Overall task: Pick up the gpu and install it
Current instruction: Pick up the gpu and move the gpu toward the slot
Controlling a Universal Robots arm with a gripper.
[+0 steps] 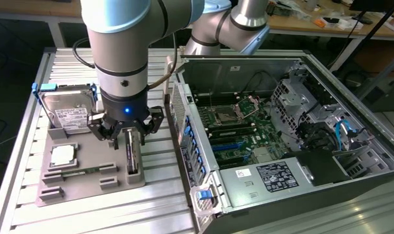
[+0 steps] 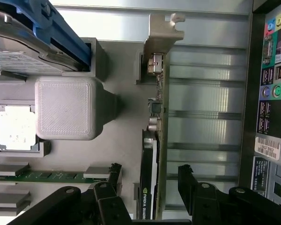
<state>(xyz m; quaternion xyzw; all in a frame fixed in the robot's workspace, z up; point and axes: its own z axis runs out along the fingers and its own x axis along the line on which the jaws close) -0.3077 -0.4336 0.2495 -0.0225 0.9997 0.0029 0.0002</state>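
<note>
My gripper's fingers reach down beside the black cooler (image 2: 148,176) and the green card (image 2: 164,140), so my gripper closes on the GPU next.
The gpu (image 1: 133,152) stands on edge in a slot of the grey holder tray (image 1: 86,190), to the exterior view's left of the open computer case (image 1: 294,161). In the wrist view the gpu (image 2: 158,136) is edge-on, a thin green card with a black cooler and a silver bracket (image 2: 161,30) at its far end. My gripper (image 1: 126,132) hangs just above it, open. In the wrist view the gripper (image 2: 150,169) straddles the card, with one black finger (image 2: 113,177) on each side and a gap between each finger and the card.
The tray also holds a hard drive with a blue frame (image 1: 66,111), a processor chip (image 1: 62,155) and a memory stick (image 1: 80,171). The case's motherboard (image 1: 239,127) lies exposed. The case's rear port panel (image 2: 271,93) runs close beside the tray.
</note>
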